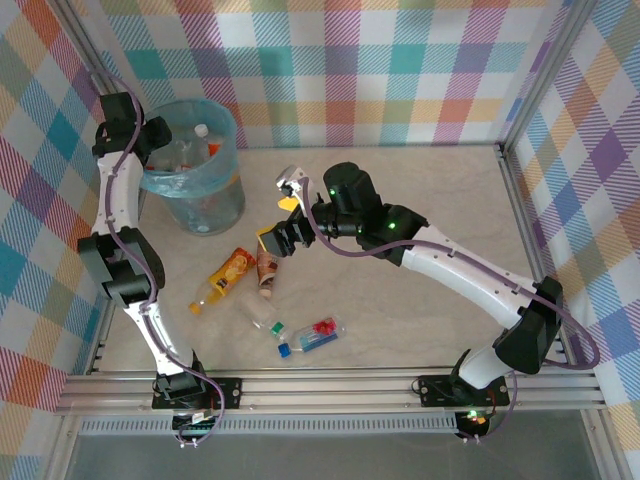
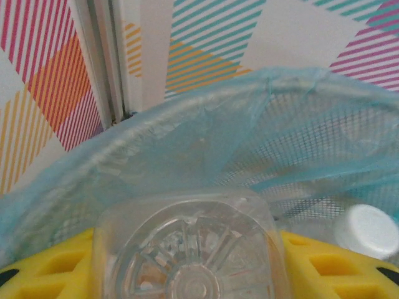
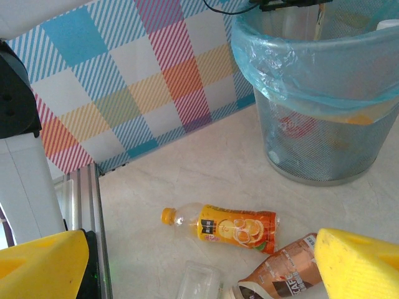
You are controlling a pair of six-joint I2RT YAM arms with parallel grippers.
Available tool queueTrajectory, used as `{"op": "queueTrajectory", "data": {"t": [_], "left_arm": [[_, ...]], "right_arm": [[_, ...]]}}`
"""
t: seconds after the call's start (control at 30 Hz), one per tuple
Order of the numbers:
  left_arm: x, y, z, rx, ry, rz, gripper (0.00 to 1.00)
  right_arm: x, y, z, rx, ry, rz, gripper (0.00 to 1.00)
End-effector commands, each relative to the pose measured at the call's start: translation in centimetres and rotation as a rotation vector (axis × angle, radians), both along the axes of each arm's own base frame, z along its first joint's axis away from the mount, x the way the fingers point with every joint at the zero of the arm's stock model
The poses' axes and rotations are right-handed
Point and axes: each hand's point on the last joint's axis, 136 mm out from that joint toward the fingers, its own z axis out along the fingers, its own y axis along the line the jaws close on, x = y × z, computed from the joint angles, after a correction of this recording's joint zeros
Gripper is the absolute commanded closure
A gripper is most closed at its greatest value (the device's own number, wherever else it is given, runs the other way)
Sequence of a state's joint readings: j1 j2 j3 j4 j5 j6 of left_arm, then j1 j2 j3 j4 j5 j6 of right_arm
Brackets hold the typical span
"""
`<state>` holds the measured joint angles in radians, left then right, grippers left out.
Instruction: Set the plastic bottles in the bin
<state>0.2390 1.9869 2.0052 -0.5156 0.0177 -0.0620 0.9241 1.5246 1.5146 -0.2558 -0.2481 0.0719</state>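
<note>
The clear plastic bottle (image 2: 187, 249) hangs inside the bin's rim, over the open bag, and would come to rest inside, so my left gripper opens next.
The bin (image 1: 200, 185), lined with a light blue bag, stands at the far left with several bottles inside. My left gripper (image 1: 157, 140) hangs over its rim, shut on a clear plastic bottle (image 2: 187, 249) whose base faces the camera between the yellow fingers (image 2: 330, 268). A white cap (image 2: 368, 229) lies below in the bin (image 2: 187, 143). My right gripper (image 1: 280, 225) is open above the table, with nothing between its fingers (image 3: 358, 265). Under it lie an orange-label bottle (image 3: 234, 225), a brown-label bottle (image 3: 283, 274) and a clear bottle (image 3: 199, 283).
Nearer the front edge lie a clear bottle (image 1: 265, 320) and a bottle with a blue and red label (image 1: 312, 338). Checked walls and metal frame posts enclose the table. Open tabletop lies to the right and at the back.
</note>
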Motion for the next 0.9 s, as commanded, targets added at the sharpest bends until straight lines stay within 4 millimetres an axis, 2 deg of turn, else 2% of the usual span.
{"op": "queueTrajectory", "data": {"t": [0.0, 0.13, 0.2, 0.27, 0.43, 0.53, 0.6, 0.67, 0.77, 0.87], "left_arm": [[-0.5, -1.4, -5.2, -0.086, 0.145, -0.046, 0.51], [-0.6, -1.5, -3.8, -0.086, 0.133, -0.053, 0.35], [-0.8, -1.6, -1.7, -0.086, 0.098, -0.05, 0.29], [-1.3, -1.6, 1.4, -0.083, 0.04, -0.038, 0.24], [-3.1, -1.6, 8.6, -0.069, -0.109, 0.002, 0.19], [-4.1, -1.2, 10.6, -0.048, -0.146, 0.039, 0.22], [-4.3, -1.2, 10.9, -0.045, -0.154, 0.048, 0.26], [-3.8, -1.5, 10.4, -0.063, -0.146, 0.033, 0.35], [-2.8, -2.7, 8.2, -0.086, -0.083, -0.007, 0.46], [-2.2, -3.6, 5.6, -0.09, -0.013, -0.027, 0.51]], "right_arm": [[-0.2, 0.4, -0.8, -0.007, 0.031, 0.015, 0.07], [-0.3, 0.5, -0.8, -0.006, 0.039, 0.024, 0.07], [-0.3, 0.6, -0.7, -0.004, 0.041, 0.028, 0.07], [-0.4, 0.7, -0.6, -0.001, 0.044, 0.032, 0.07], [-0.4, 0.8, -0.6, 0.002, 0.047, 0.037, 0.08], [-0.4, 0.9, -0.7, -0.002, 0.052, 0.039, 0.07], [-0.3, 1.0, -0.9, -0.004, 0.057, 0.041, 0.08], [-0.3, 1.2, -1.2, -0.008, 0.062, 0.045, 0.08], [-0.2, 1.4, -1.4, -0.011, 0.067, 0.047, 0.08], [-0.2, 1.4, -1.6, -0.018, 0.07, 0.045, 0.08]]}}
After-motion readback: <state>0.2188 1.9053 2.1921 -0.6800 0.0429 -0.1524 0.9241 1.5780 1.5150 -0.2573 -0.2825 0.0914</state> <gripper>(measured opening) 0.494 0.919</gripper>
